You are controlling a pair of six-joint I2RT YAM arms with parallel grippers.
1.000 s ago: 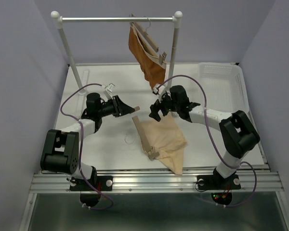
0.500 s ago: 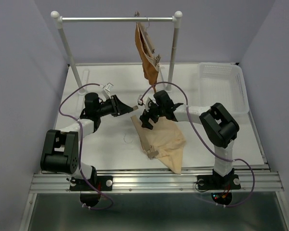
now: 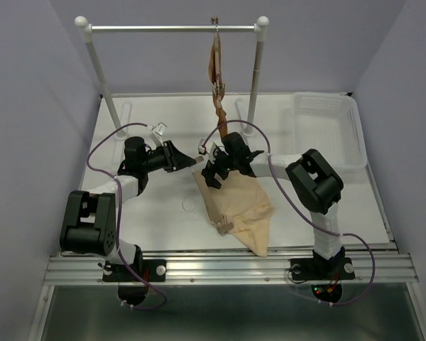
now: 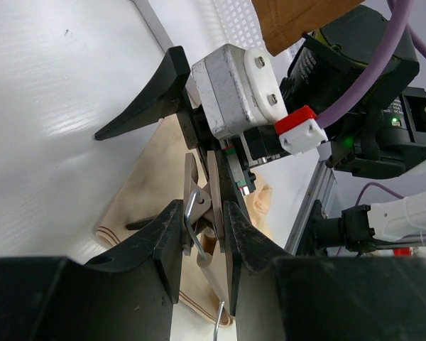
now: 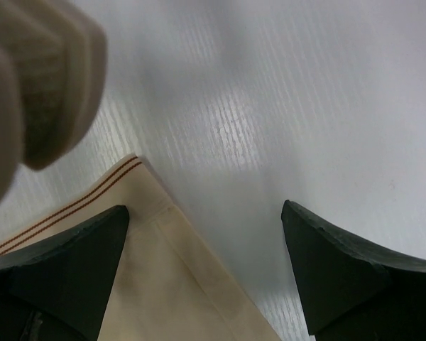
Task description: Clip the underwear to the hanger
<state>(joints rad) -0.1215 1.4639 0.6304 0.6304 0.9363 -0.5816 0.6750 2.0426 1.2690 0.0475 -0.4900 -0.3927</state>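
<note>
I need to grab the underwear by the underwear's far red-striped corner (image 3: 199, 173) with my right gripper. The striped edge then stays free to go into the hanger's far clip.
The pale beige underwear (image 3: 243, 209) lies flat on the table in front of both arms. The wooden hanger lies along its left edge, with one clip (image 3: 223, 228) at the near end and the wire hook (image 3: 189, 206) on the table. My left gripper (image 3: 187, 160) is shut on the hanger's far clip (image 4: 201, 206), its jaws pressing the clip's two levers. My right gripper (image 3: 211, 175) is open, low over the underwear's far corner. In the right wrist view the gripper (image 5: 204, 207) straddles the red-striped corner of the underwear (image 5: 156, 284), close to the left finger.
A rust-brown garment (image 3: 217, 74) hangs on its own hanger from the clothes rail (image 3: 163, 29) at the back. A white basket (image 3: 326, 122) stands at the back right. The right arm's cable loops over the table's middle.
My right gripper moved left, close to the left gripper, over the underwear's far corner. The rust-brown garment swung round on its hook and turned edge-on. The left gripper stayed put.
</note>
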